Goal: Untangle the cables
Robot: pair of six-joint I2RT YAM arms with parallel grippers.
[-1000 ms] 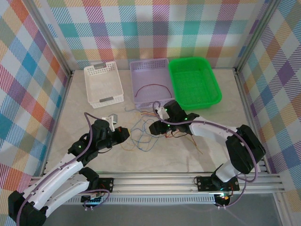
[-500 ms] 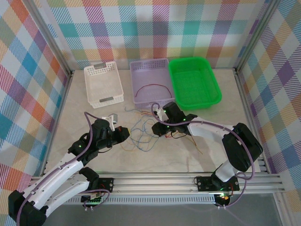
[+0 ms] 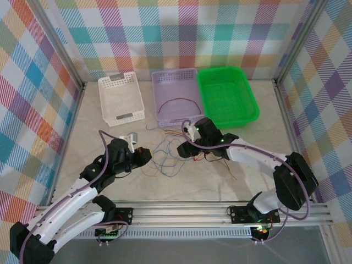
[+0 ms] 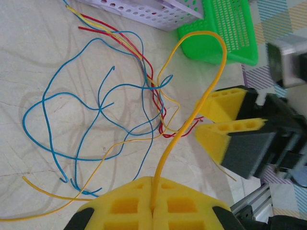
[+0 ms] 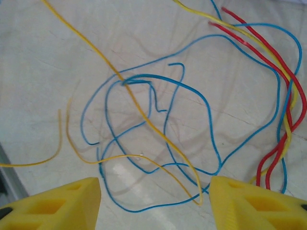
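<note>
My right gripper pinches the yellow cable at its bend (image 5: 199, 198) next, away from my left gripper's hold, to untangle it from the blue cables.
A tangle of thin blue, red and yellow cables (image 3: 165, 154) lies on the table between my two grippers. My left gripper (image 3: 144, 157) is shut on a thick yellow cable (image 4: 163, 164), which arcs up from the closed jaws (image 4: 153, 184) and bends back down towards the tangle. My right gripper (image 3: 184, 149) hovers at the tangle's right side. Its jaws (image 5: 153, 191) are open, with nothing pinched; blue cables (image 5: 211, 134) and a yellow one (image 5: 163, 137) run on the table between them. Red cables (image 5: 263, 168) lie beside its right finger.
Three baskets stand at the back: white (image 3: 121, 99), purple (image 3: 175, 88) with a dark red cable inside, and green (image 3: 227, 102). The right gripper's yellow fingers (image 4: 230, 139) appear close by in the left wrist view. Metal rails run along the near edge (image 3: 181, 212).
The right arm's elbow has swung outwards to the right, and its gripper has shifted slightly over the tangle. The left arm has kept still with the yellow cable.
</note>
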